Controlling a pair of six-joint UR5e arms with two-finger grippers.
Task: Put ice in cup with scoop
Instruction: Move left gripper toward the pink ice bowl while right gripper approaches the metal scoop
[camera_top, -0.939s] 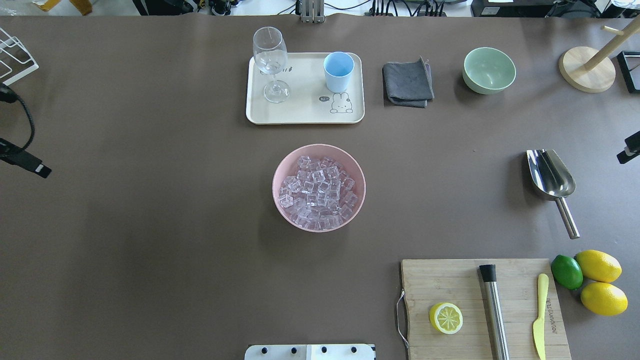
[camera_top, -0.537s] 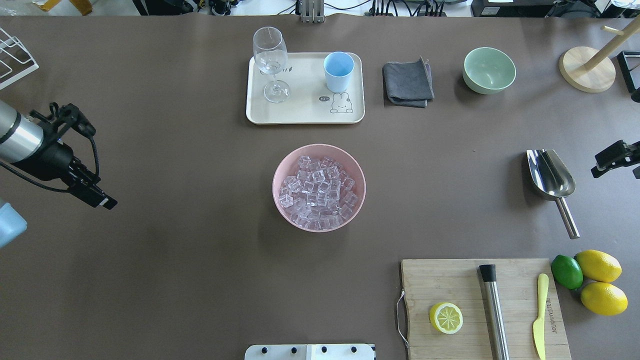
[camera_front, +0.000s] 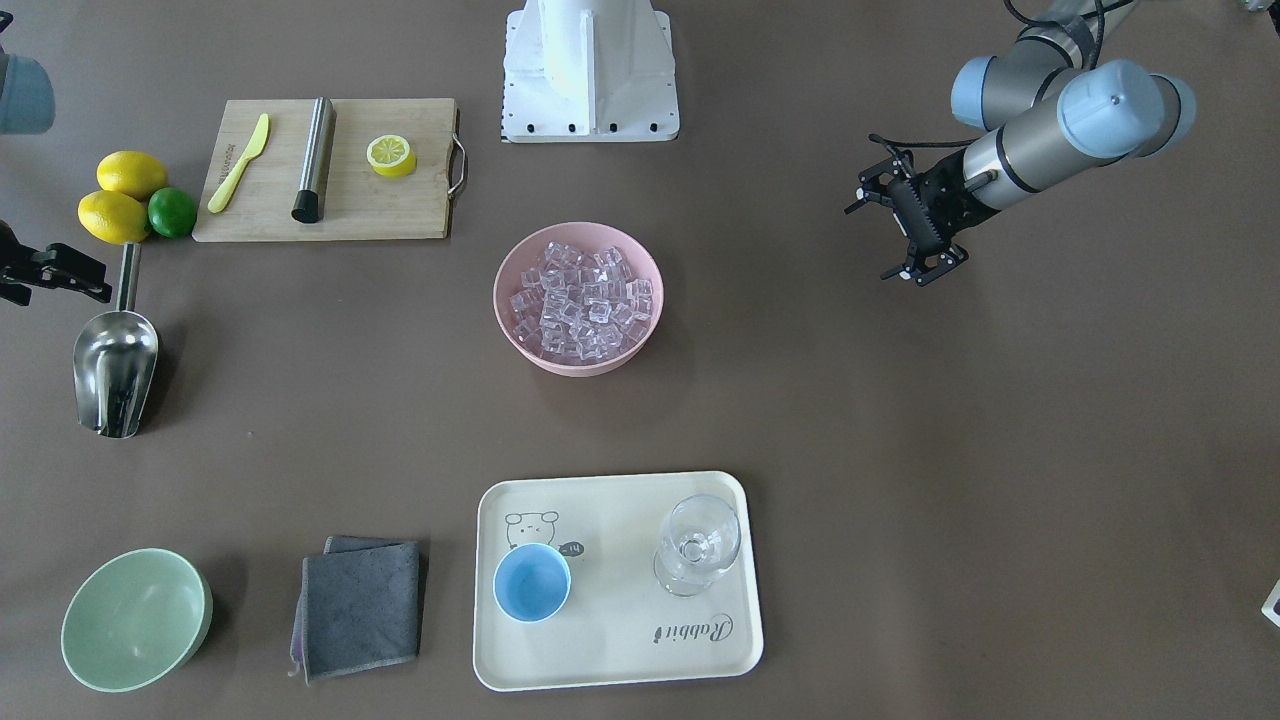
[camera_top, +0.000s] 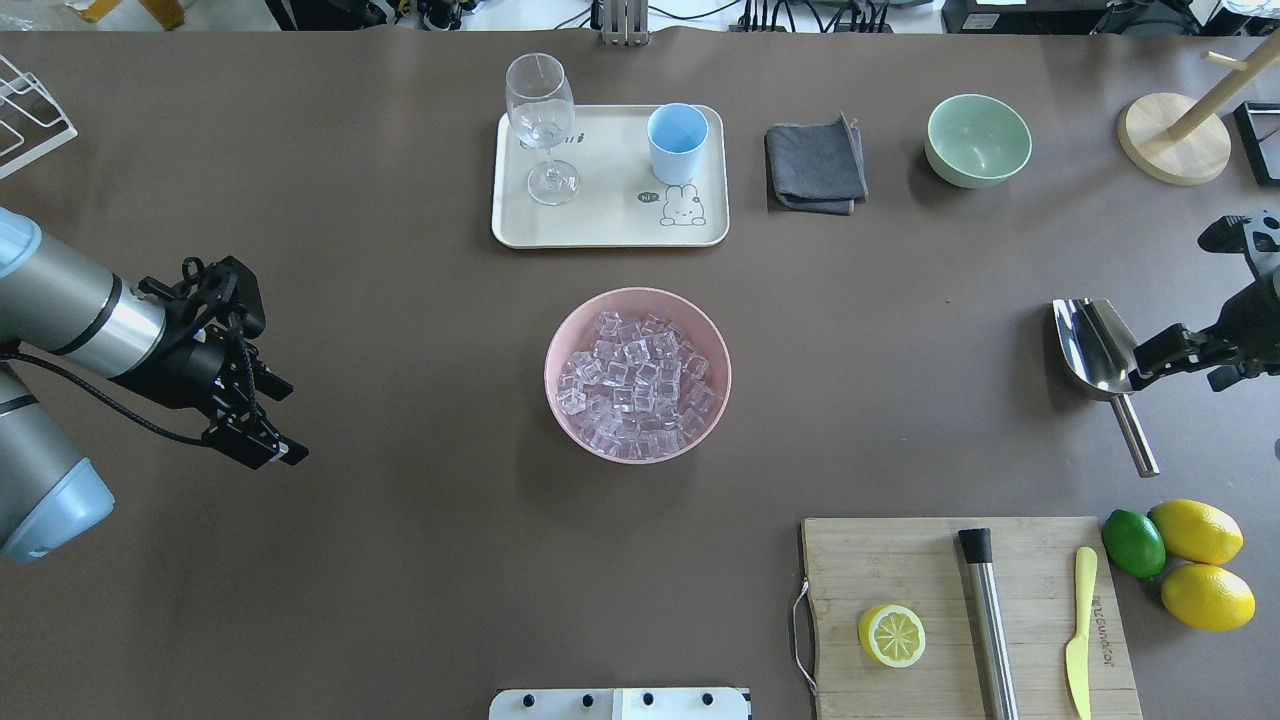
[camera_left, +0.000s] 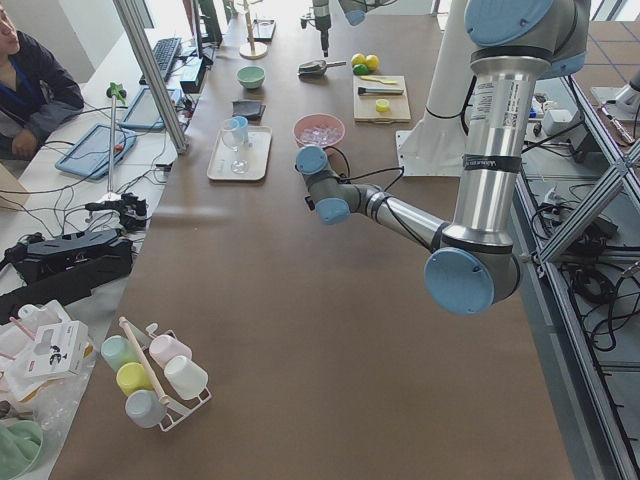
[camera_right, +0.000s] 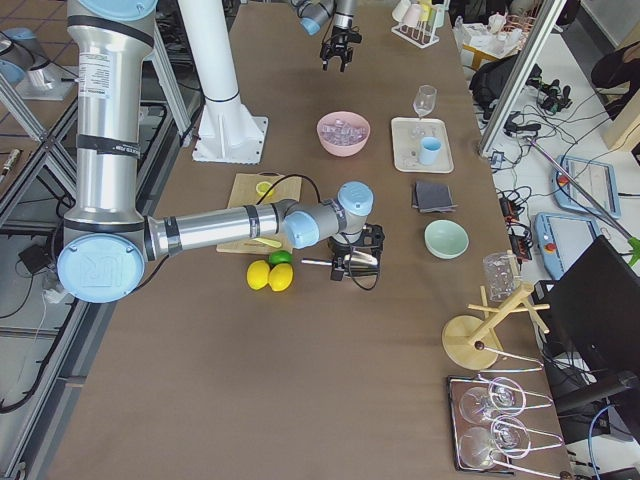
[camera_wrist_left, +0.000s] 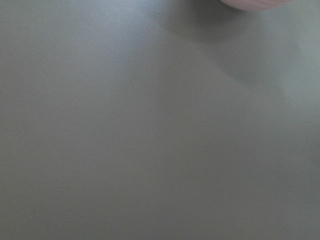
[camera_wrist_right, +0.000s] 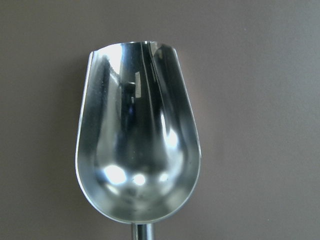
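My right gripper will grab the steel scoop by its handle (camera_front: 128, 277) next, and then the scoop can put ice in the light-blue cup (camera_front: 531, 583).
The steel scoop (camera_top: 1100, 350) lies on the table at the right, handle toward me; the right wrist view shows its empty bowl (camera_wrist_right: 137, 150) from straight above. My right gripper (camera_top: 1160, 365) hovers open just over where the scoop's bowl meets its handle, not touching it. The ice (camera_top: 635, 380) fills a pink bowl (camera_top: 560, 340) at the table's middle. The light-blue cup (camera_top: 677, 140) stands empty on a cream tray (camera_top: 610, 225) behind the bowl. My left gripper (camera_top: 288, 423) is open and empty over bare table, left of the bowl.
A wine glass (camera_top: 542, 120) stands on the tray beside the cup. A grey cloth (camera_top: 815, 165) and a green bowl (camera_top: 977, 140) lie to the tray's right. A cutting board (camera_top: 900, 560) with a lemon half, steel cylinder and knife, plus lemons and a lime (camera_top: 1133, 543), sits near the scoop's handle.
Both arms have come in from the table's edges. The left gripper moved right toward the bowl. The right gripper moved left to hover over the scoop. No object has moved.
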